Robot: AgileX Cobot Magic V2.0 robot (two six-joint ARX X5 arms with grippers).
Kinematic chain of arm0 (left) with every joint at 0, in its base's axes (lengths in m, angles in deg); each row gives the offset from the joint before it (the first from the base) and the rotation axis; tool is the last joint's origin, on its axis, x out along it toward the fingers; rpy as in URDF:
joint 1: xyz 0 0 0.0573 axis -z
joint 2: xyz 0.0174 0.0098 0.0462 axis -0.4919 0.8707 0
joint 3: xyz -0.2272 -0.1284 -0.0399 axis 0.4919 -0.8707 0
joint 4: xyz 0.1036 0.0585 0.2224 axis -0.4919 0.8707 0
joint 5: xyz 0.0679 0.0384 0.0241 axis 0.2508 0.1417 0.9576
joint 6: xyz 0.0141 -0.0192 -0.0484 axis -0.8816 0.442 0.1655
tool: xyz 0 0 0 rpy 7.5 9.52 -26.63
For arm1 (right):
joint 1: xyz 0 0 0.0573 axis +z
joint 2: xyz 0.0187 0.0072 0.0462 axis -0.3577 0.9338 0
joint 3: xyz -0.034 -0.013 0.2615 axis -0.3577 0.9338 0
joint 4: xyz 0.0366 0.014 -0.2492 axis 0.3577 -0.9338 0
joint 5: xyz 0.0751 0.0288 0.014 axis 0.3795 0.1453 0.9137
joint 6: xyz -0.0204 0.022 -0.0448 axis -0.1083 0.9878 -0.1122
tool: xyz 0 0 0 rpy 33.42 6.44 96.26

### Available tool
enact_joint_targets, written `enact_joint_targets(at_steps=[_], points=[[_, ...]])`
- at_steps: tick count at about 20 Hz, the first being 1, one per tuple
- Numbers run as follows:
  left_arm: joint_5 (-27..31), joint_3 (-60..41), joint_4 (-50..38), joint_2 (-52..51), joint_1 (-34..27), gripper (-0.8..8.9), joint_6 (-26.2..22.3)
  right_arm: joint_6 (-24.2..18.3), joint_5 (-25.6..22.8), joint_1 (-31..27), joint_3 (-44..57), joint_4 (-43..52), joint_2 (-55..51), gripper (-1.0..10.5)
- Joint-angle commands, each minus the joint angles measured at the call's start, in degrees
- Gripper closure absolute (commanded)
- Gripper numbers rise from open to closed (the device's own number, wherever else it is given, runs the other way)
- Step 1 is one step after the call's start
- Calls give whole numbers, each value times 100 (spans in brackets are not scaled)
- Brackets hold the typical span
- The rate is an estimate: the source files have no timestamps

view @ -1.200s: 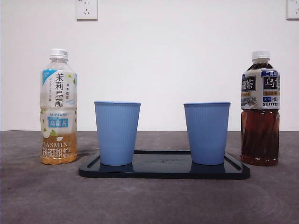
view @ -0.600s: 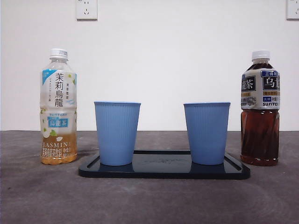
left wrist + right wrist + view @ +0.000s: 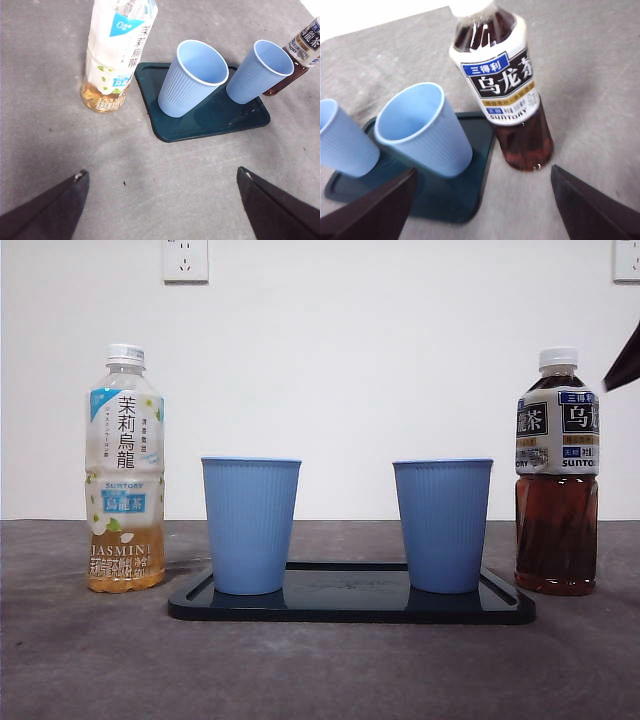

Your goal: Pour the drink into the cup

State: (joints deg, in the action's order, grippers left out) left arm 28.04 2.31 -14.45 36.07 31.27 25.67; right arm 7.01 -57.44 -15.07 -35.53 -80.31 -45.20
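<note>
My right gripper needs to pour the drink into the cup [image 3: 443,525], so it should next grab the dark tea bottle by its labeled body [image 3: 557,435].
A dark oolong tea bottle [image 3: 557,480] with a white cap stands right of the tray; it also shows in the right wrist view [image 3: 507,95]. A pale jasmine tea bottle [image 3: 125,480] stands left of the tray [image 3: 350,605]. Two empty blue cups, left [image 3: 250,525] and right [image 3: 442,525], stand upright on the tray. My right gripper [image 3: 485,200] is open and empty, level with the upper part of the oolong bottle and short of it. Its black tip [image 3: 625,362] shows at the front view's right edge. My left gripper [image 3: 160,200] is open and empty, high above the table, back from the jasmine bottle [image 3: 115,55].
The grey table [image 3: 320,670] runs to a white wall with two sockets, one at upper left [image 3: 185,260]. The right cup [image 3: 422,130] stands close beside the oolong bottle. The tray [image 3: 210,125] lies between the two bottles.
A black tip of the right arm has come into the front view at the right edge, right of the oolong bottle's top. Bottles, cups and tray have not moved.
</note>
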Motion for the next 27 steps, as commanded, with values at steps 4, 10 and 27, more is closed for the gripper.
enact_joint_targets(at_steps=[4,10,27], points=[[-11,103,-66,24,15,336,-46,-22,-485,369,297,1480,988,520],[-11,103,-68,24,15,336,-50,-284,-608,450,317,2736,2227,520],[-9,103,-72,24,13,336,-70,-378,-1054,448,315,5928,4911,520]])
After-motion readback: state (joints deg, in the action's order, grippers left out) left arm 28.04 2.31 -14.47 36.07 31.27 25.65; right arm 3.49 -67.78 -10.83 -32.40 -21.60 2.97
